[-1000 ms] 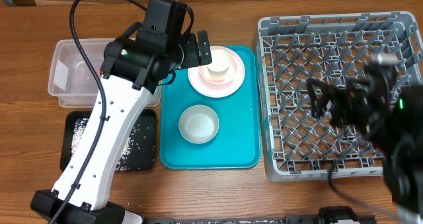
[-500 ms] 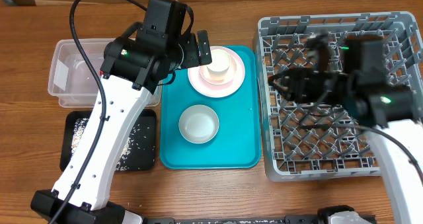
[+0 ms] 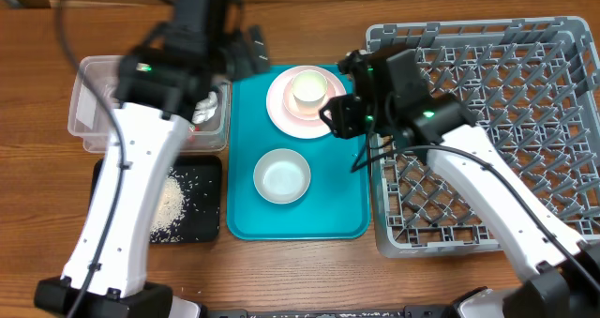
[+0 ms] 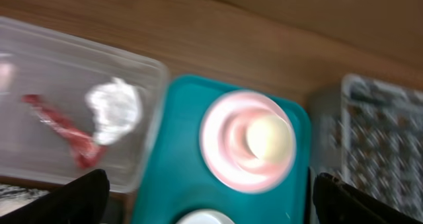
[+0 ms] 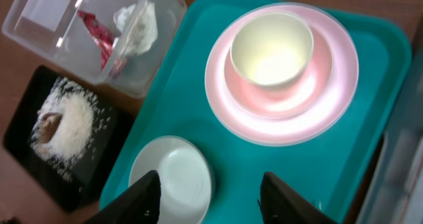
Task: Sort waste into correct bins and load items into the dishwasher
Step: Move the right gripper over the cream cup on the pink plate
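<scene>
Next, my right gripper grabs the cream cup by its rim (image 3: 324,86) (image 5: 310,54). That leaves the cup's base free for handover to my left gripper.
A pale pink plate (image 3: 281,107) with a cream cup (image 3: 308,88) on it sits at the back of the teal tray (image 3: 342,191). A white bowl (image 3: 281,176) lies in front of it. My right gripper (image 3: 336,116) hovers open at the plate's right edge, and its wrist view shows the bowl (image 5: 173,178), the cup (image 5: 271,49) and the plate (image 5: 330,85) below it. My left gripper (image 3: 246,53) is open and blurred above the clear tub (image 3: 89,112), which holds a napkin (image 4: 115,105) and a red wrapper (image 4: 66,128). Rice (image 3: 169,204) lies in the black tray (image 3: 112,182). The grey dish rack (image 3: 487,121) stands on the right.
The rack's left wall (image 3: 375,159) runs right beside the teal tray. The right arm reaches across the rack's front left part. The clear tub and black tray stand close together left of the teal tray. Bare wooden tabletop (image 3: 37,196) shows at the far left.
My right arm swung left from over the rack to the plate's right edge, its jaws wider than before. My left arm pulled back and left from the plate toward the tub.
</scene>
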Robot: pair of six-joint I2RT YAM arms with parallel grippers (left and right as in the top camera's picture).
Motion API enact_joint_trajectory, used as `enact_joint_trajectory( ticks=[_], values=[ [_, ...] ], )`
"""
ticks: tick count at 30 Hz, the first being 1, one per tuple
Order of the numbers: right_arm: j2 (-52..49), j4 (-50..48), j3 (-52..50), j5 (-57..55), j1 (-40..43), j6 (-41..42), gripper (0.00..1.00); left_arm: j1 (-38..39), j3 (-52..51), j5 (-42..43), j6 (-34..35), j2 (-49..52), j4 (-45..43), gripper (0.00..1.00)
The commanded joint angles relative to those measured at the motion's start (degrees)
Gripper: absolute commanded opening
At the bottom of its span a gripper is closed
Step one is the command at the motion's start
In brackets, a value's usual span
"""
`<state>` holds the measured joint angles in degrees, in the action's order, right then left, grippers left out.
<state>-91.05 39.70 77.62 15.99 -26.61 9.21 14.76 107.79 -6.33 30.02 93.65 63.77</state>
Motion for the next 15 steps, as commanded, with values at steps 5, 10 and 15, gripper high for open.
enact_joint_trajectory(
  ticks=[5,10,15],
  values=[
    [-3.8,-11.6,1.2,-7.0,-2.9,-0.7,0.61,-11.3,2.1,0.7,3.0,-1.1,4.5,1.0],
    [-7.8,-19.8,1.2,-8.9,-4.4,-4.0,0.64,-12.6,1.9,0.4,3.0,-1.0,5.5,1.0],
    [-12.1,-26.1,1.2,-9.5,-5.6,-8.5,0.6,-12.6,1.9,0.4,3.0,-1.0,5.5,1.0]
  ],
)
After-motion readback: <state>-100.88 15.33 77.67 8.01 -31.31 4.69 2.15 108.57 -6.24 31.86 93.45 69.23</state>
